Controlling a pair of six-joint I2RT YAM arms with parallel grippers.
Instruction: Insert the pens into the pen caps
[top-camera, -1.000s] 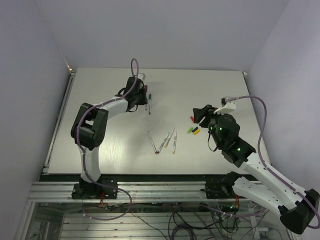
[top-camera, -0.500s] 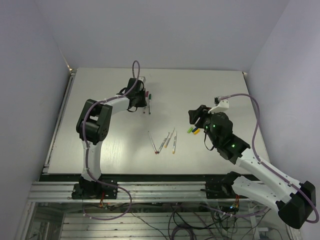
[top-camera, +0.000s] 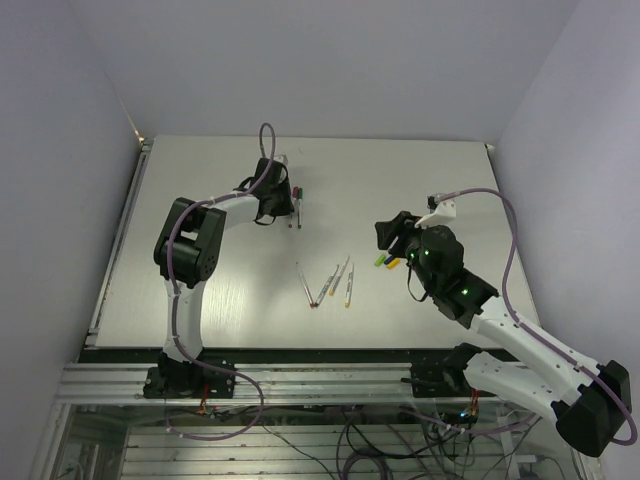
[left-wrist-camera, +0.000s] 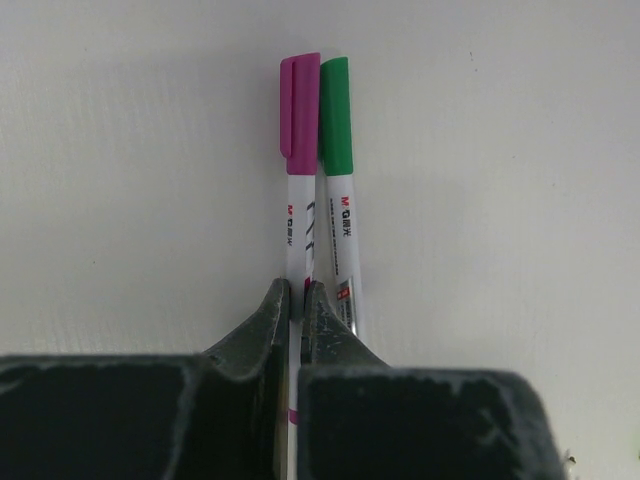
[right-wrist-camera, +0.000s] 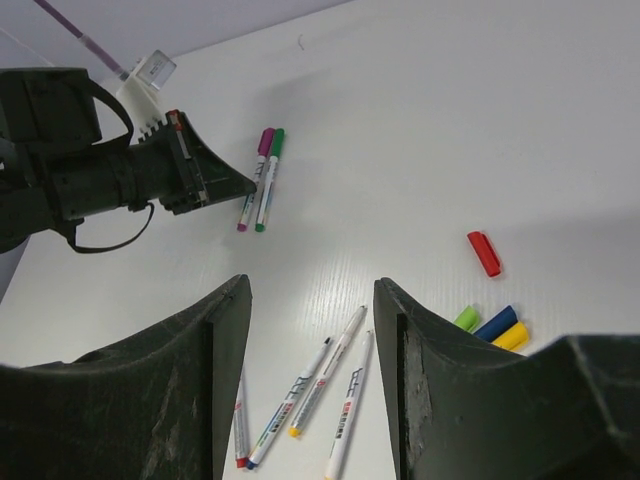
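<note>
The magenta-capped pen is low over a flat, clear spot on the table, along the green-capped pen (left-wrist-camera: 343, 240), so I need to open my left gripper now.
In the left wrist view, two capped pens lie side by side on the table: one with a magenta cap (left-wrist-camera: 298, 105), one with a green cap (left-wrist-camera: 334, 110). My left gripper (left-wrist-camera: 297, 292) is shut on the magenta-capped pen's white barrel (left-wrist-camera: 298, 225); the green-capped pen (left-wrist-camera: 343, 240) lies just right of the fingers. My right gripper (right-wrist-camera: 312, 290) hangs open above several uncapped pens (right-wrist-camera: 330, 368). A red cap (right-wrist-camera: 484, 253), a light green cap (right-wrist-camera: 466, 318), a blue cap (right-wrist-camera: 496, 323) and a yellow cap (right-wrist-camera: 511, 336) lie loose to its right.
From above, the capped pair (top-camera: 297, 207) lies at the table's back middle beside the left gripper (top-camera: 286, 203). The loose pens (top-camera: 330, 283) fan out mid-table. The right gripper (top-camera: 388, 233) hovers by the caps (top-camera: 386, 261). Grey walls enclose the table (top-camera: 200, 200).
The right arm has swung left, so its gripper now covers the red cap in the top view. The left arm's elbow shifted slightly; its gripper stays at the capped pens.
</note>
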